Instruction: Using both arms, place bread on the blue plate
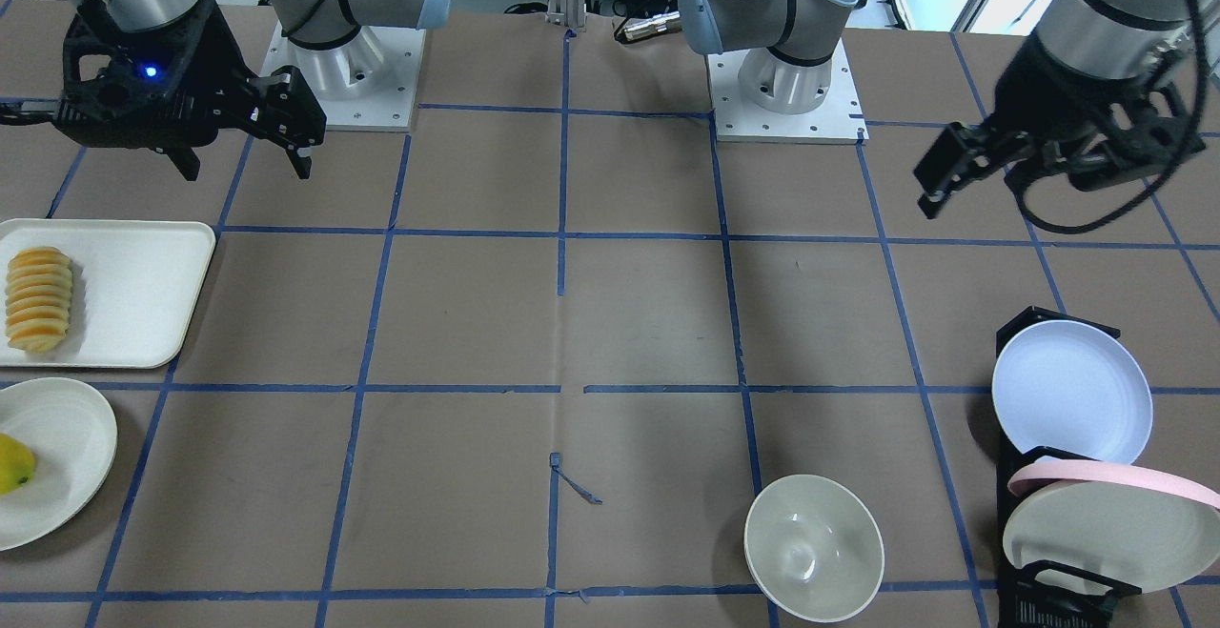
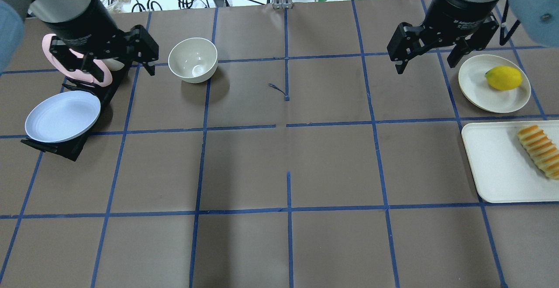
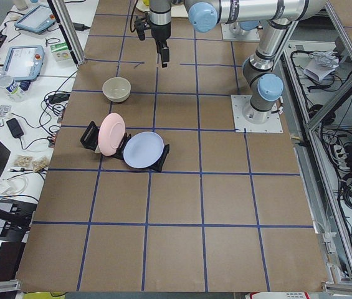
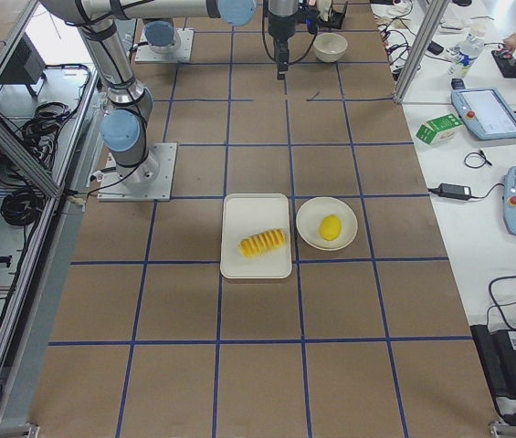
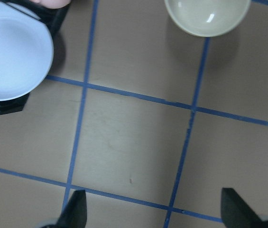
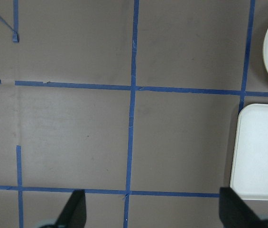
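I should grab the blue plate by its rim (image 1: 1036,327) with my left gripper, to set it out for the bread (image 1: 38,299).
The bread (image 1: 38,299) lies on a white tray (image 1: 133,294) on the table on my right side; it also shows in the overhead view (image 2: 539,150). The blue plate (image 2: 62,116) leans in a black rack (image 2: 65,146) on my left side, empty; it also shows in the front view (image 1: 1072,390) and the left wrist view (image 5: 13,54). My left gripper (image 2: 107,65) hangs open and empty above the bare table, beside the rack. My right gripper (image 2: 430,63) hangs open and empty above the table, beyond the tray.
A pink plate and a cream one stand in the same rack. A white bowl (image 2: 192,59) sits next to the rack. A white plate (image 2: 478,85) with a yellow fruit (image 2: 503,78) lies beside the tray. Blue tape lines grid the brown table.
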You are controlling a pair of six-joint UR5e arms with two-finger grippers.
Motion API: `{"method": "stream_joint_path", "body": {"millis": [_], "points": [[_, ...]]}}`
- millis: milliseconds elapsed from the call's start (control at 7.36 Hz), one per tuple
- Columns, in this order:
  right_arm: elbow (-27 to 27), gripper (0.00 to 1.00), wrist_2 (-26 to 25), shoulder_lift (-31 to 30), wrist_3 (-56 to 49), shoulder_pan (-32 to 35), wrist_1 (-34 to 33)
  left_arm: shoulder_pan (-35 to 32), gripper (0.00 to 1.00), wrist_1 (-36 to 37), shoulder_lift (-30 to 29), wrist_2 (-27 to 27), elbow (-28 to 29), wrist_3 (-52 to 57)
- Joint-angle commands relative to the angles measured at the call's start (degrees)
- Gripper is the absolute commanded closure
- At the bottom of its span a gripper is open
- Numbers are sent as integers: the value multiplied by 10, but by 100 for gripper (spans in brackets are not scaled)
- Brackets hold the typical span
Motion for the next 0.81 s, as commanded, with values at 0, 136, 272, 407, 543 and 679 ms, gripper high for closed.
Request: {"method": "stream_joint_path", "body": {"millis": [0,136,272,407,543,679], "points": [[1,0,0,2,-3,-4,-1,126,0,14,-37,-1,-11,18],[8,0,-2,1,-3,-9,-3,158,0,69,-74,0,-13,38],[20,0,-2,0,-6,-36,-4,187,0,108,-117,1,-12,69],[35,0,0,0,-25,-72,0,218,0,129,-160,-1,-10,81],[65,0,0,0,-100,-109,-9,233,1,178,-202,-4,-11,114],[104,0,1,1,-146,-163,-31,237,11,201,-237,-2,-10,133]]}}
